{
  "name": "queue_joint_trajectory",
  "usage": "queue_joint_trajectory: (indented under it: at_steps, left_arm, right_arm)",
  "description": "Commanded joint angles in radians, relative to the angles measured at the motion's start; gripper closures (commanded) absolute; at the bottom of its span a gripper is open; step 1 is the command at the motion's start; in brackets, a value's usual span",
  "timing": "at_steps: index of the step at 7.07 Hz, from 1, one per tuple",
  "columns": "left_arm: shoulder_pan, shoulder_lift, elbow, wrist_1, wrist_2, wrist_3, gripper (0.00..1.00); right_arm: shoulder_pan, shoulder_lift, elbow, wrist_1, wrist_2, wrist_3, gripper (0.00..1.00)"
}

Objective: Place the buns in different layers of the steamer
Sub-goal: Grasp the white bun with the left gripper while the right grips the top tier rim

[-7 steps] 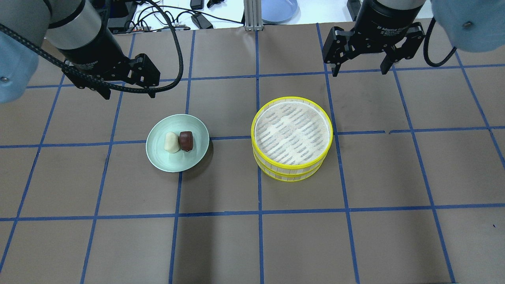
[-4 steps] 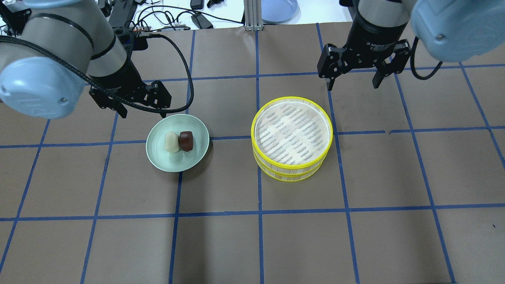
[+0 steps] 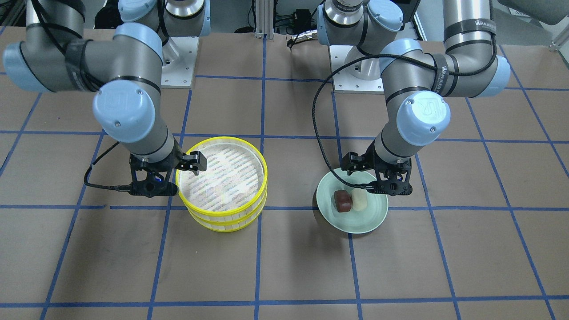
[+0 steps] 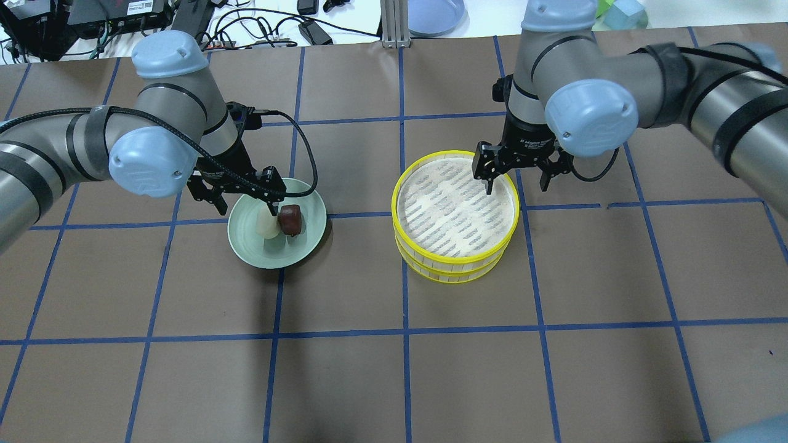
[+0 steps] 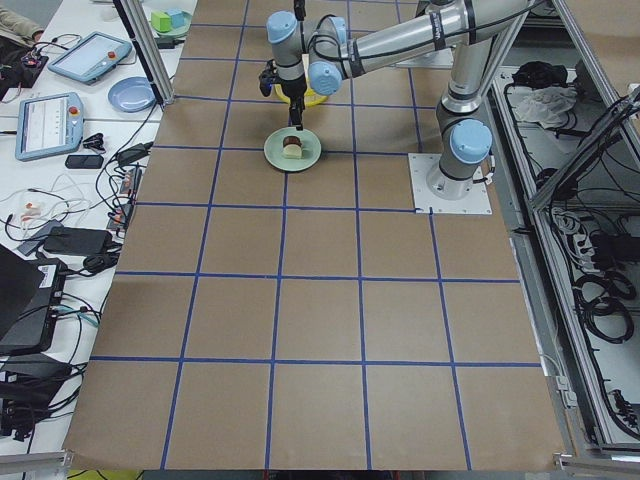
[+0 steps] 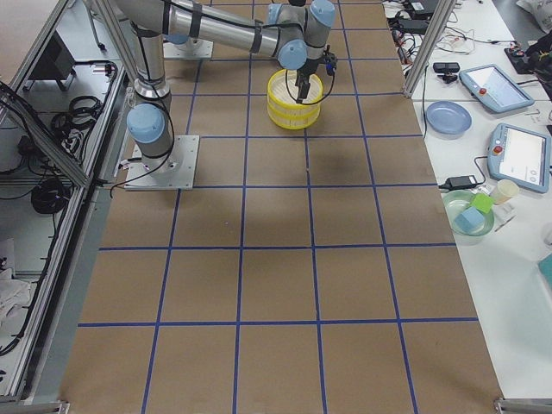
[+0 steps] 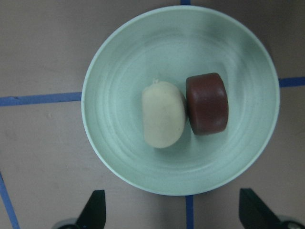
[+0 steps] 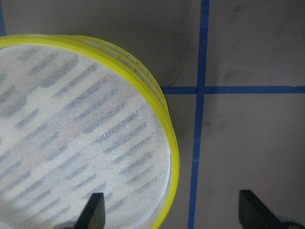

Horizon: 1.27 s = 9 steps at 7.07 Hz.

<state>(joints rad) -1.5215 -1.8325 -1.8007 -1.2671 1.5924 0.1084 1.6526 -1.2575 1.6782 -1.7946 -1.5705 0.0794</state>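
Note:
I should grab the top steamer layer by its yellow rim with my right gripper next. That will open up the lower layer (image 3: 224, 226) for a bun.
A cream-white bun (image 4: 268, 226) and a dark brown bun (image 4: 290, 219) lie side by side on a pale green plate (image 4: 246, 246). They also show in the left wrist view, cream (image 7: 163, 114) and brown (image 7: 207, 103). My left gripper (image 4: 240, 206) is open and empty, just above the plate's far edge. The two steamer layers stand stacked, the top one (image 4: 455, 258) on the lower one (image 4: 458, 275), both without buns. My right gripper (image 4: 517, 184) is open and empty; it is above the top layer's far right rim (image 8: 169, 138).
The brown table top carries a grid of blue tape lines. A blue plate (image 4: 436, 15) and cables lie on the white bench beyond the far edge. Side benches hold tablets and small items (image 5: 90, 55).
Both arms have come down. My left gripper moved almost straight down to just above the plate. My right gripper dropped almost straight down to above the steamer's rim.

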Motion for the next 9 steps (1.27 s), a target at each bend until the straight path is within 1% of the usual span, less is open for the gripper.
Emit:
queue_joint_trajectory:
  at_steps: [1,2,3,5,6,7,8,9]
  left_arm:
    - [0.035,-0.075,-0.002,0.088,-0.012,0.042,0.04]
    - [0.035,-0.112,-0.002,0.138,-0.026,0.046,0.10]
    - [0.034,-0.123,-0.003,0.138,-0.028,0.047,0.10]
    - [0.035,-0.139,-0.032,0.140,-0.026,0.048,0.10]
    - [0.035,-0.142,-0.034,0.140,-0.028,0.048,0.16]
    - [0.034,-0.142,-0.034,0.140,-0.026,0.048,0.37]
    - [0.035,-0.142,-0.032,0.141,-0.034,0.048,0.62]
    - [0.035,-0.142,-0.032,0.141,-0.060,0.050,0.74]
  right_arm:
    - [0.000,0.040,0.003,-0.031,-0.002,-0.004,0.37]
    - [0.000,0.038,0.002,-0.031,-0.006,-0.021,0.76]
    - [0.000,0.030,-0.001,-0.032,-0.011,-0.045,0.99]
    - [-0.002,0.023,-0.011,-0.022,-0.017,-0.046,1.00]
    - [-0.002,-0.009,-0.012,-0.013,-0.022,-0.044,1.00]
    - [-0.013,-0.035,-0.015,0.033,-0.031,-0.047,1.00]
    - [-0.039,-0.051,-0.026,0.064,-0.043,-0.056,1.00]
    - [-0.083,-0.051,-0.034,0.073,-0.043,-0.125,1.00]
